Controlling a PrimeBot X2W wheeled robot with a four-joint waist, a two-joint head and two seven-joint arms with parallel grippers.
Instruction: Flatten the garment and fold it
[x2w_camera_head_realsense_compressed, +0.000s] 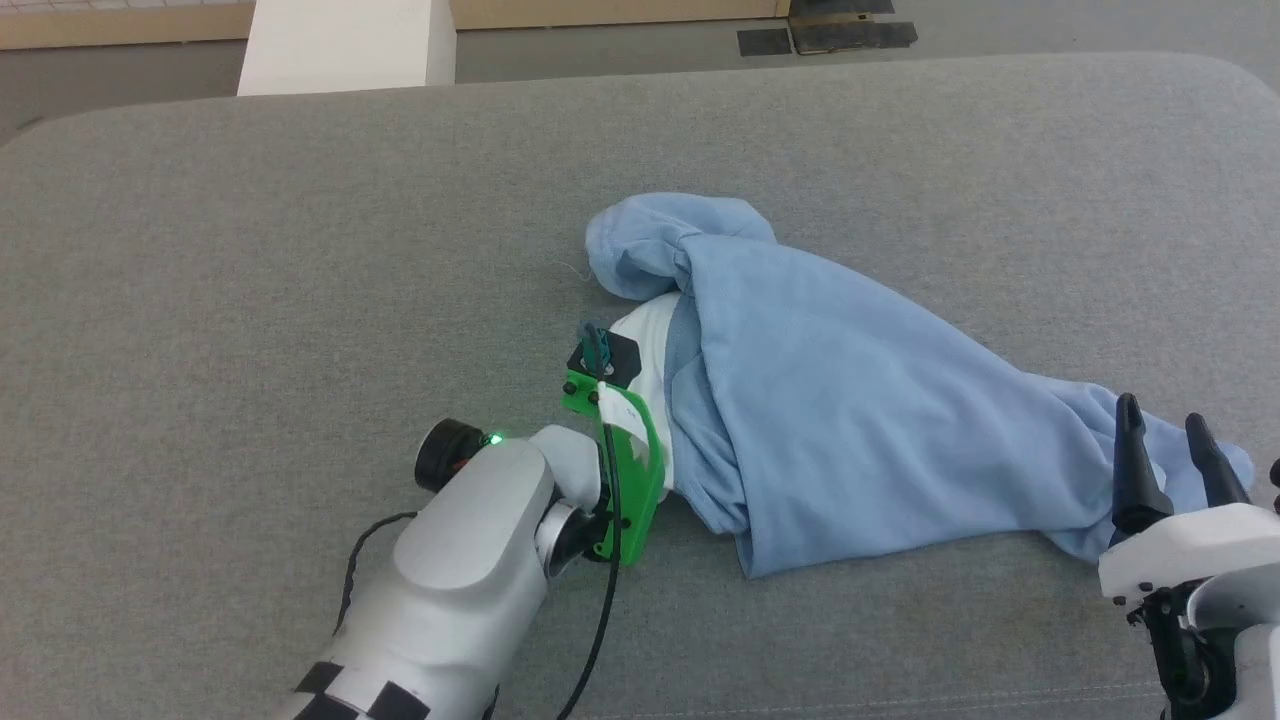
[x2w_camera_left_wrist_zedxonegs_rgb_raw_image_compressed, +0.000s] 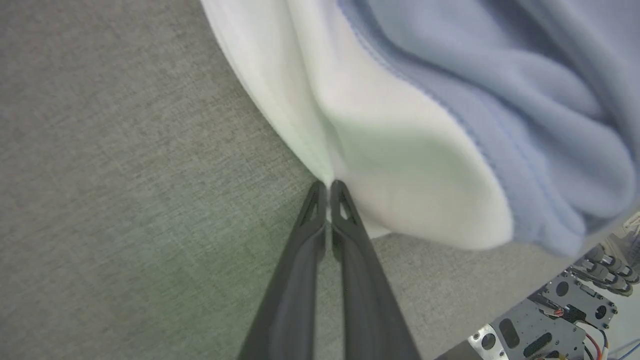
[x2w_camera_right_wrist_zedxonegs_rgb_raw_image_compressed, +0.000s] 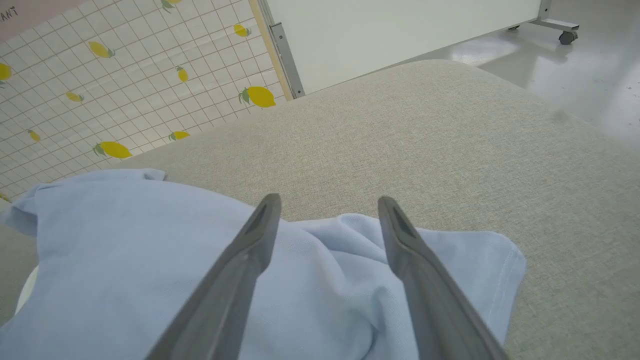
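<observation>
I should next use my right gripper to take the crumpled garment (x2w_camera_head_realsense_compressed: 852, 396) by its bunched blue edge (x2w_camera_head_realsense_compressed: 1170, 462), so that the garment can be flattened.
The garment (x2w_camera_head_realsense_compressed: 830, 400), a light blue polo shirt, lies crumpled on the grey table (x2w_camera_head_realsense_compressed: 300, 250), bunched at the far end and stretched out toward the right. Its white collar (x2w_camera_head_realsense_compressed: 645, 340) shows at the left side. In the left wrist view my left gripper (x2w_camera_left_wrist_zedxonegs_rgb_raw_image_compressed: 327, 184) is shut, its tips pinching the edge of the white collar (x2w_camera_left_wrist_zedxonegs_rgb_raw_image_compressed: 390, 165). The left arm's green bracket (x2w_camera_head_realsense_compressed: 632, 460) sits right beside the collar. My right gripper (x2w_camera_head_realsense_compressed: 1168, 432) stands open just over the shirt's right end (x2w_camera_right_wrist_zedxonegs_rgb_raw_image_compressed: 310, 270), with nothing between its fingers (x2w_camera_right_wrist_zedxonegs_rgb_raw_image_compressed: 260, 225).
The table's rounded far edge runs along the back, with a white pillar (x2w_camera_head_realsense_compressed: 345, 45) and floor behind it. The right wrist view shows a lemon-patterned wall (x2w_camera_right_wrist_zedxonegs_rgb_raw_image_compressed: 100, 90) and a white panel (x2w_camera_right_wrist_zedxonegs_rgb_raw_image_compressed: 390, 35). Bare table lies left of the shirt.
</observation>
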